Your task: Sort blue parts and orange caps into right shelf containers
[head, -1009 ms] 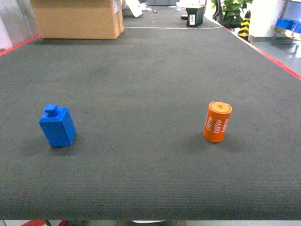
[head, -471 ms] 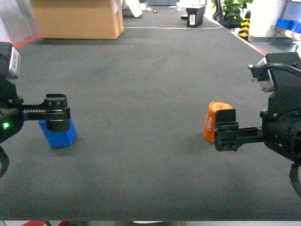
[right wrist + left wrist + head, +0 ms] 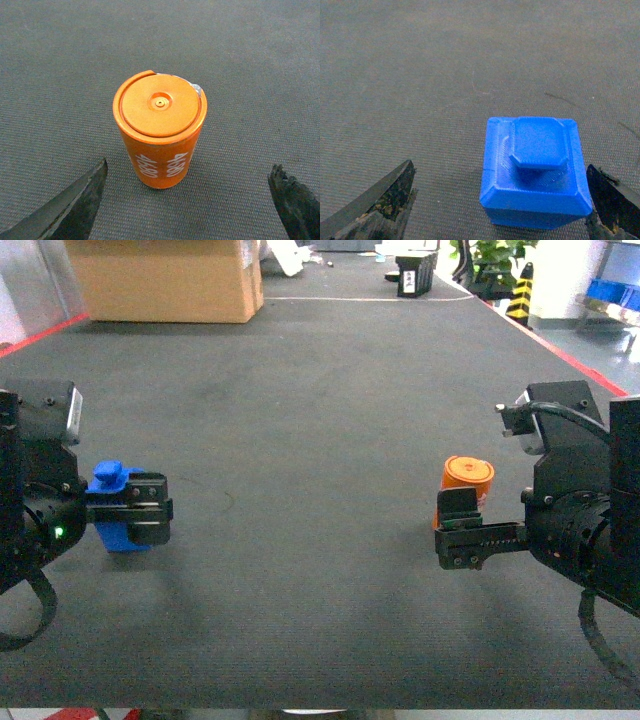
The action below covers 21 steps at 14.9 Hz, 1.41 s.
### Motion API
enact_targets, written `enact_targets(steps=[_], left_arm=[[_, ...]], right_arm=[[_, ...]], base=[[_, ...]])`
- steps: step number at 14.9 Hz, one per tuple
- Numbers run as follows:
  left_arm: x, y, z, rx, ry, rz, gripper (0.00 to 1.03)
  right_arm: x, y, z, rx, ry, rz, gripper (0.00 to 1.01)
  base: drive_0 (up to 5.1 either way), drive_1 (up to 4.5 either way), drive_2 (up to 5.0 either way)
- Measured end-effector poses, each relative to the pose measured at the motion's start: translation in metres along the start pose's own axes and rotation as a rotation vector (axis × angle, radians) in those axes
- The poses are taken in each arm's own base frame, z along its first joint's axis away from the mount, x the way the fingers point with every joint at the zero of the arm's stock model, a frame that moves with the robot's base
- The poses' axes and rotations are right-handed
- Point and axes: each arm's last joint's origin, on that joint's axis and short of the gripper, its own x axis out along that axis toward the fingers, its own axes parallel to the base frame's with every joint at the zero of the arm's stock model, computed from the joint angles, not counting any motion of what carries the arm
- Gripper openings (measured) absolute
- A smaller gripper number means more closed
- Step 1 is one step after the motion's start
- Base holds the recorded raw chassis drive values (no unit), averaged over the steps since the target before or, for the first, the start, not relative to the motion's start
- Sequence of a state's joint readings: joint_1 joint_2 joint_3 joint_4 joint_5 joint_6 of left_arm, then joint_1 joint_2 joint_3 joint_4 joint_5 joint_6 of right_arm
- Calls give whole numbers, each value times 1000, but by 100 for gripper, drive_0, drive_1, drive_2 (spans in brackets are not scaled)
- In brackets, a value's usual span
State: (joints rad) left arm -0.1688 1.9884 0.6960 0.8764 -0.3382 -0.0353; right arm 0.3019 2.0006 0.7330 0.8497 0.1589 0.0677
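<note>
The cap needs to go into the cap's shelf container. My right gripper should next grab the orange cap [image 3: 468, 475] by its lower body with white digits.
A blue part [image 3: 108, 480], a square block with a knob on top, stands on the dark mat [image 3: 300, 440] at the left. My left gripper [image 3: 138, 510] is open around it. In the left wrist view the blue part [image 3: 535, 170] sits close to the right finger [image 3: 612, 205], far from the left one. An orange cap [image 3: 468, 475] with white digits stands upright at the right. My right gripper [image 3: 465, 532] is open just in front of it. In the right wrist view the orange cap [image 3: 160, 125] stands ahead of the open right gripper [image 3: 189, 166], touching neither finger. A bright-blue crate [image 3: 612, 288] shows at the far right.
A cardboard box [image 3: 165, 280] stands at the mat's far left corner. A black bin [image 3: 413, 275] and a yellow-black post [image 3: 520, 295] stand beyond the far edge. Red lines [image 3: 590, 370] mark the mat's sides.
Both arms have come into the head view. The left gripper has moved right around the blue part, and the right gripper has moved left in front of the orange cap. Neither object has moved.
</note>
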Motion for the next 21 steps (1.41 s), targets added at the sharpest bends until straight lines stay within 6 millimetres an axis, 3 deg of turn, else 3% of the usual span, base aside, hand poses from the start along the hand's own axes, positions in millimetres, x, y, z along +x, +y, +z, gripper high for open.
enact_targets(steps=[4, 6, 9, 12, 13, 15, 18, 21], left_arm=[[14, -6, -7, -6, 33, -8, 98], [31, -11, -6, -30, 49, -14, 98], [40, -14, -6, -47, 82, -19, 98], [42, -15, -6, -62, 102, -16, 98], [43, -15, -6, -63, 101, -16, 94], [42, -16, -7, -63, 109, -18, 69], [39, -19, -9, -90, 96, -21, 46], [30, -20, -14, -135, 73, -13, 43]], right_arm=[[23, 3, -7, 7, 29, -1, 98], [42, 9, -4, 41, 11, -4, 98], [49, 9, -3, 54, -6, -23, 98], [50, 10, -6, 62, 14, -23, 78], [50, 11, -6, 66, 16, -18, 67], [49, 12, -7, 68, 19, -14, 47], [45, 11, -5, 102, 5, -9, 46], [29, 5, -3, 155, -28, -14, 46]], base=[[0, 0, 0], [0, 0, 0], [0, 0, 0], [0, 0, 0], [0, 0, 0], [0, 0, 0], [0, 0, 0], [0, 0, 0]])
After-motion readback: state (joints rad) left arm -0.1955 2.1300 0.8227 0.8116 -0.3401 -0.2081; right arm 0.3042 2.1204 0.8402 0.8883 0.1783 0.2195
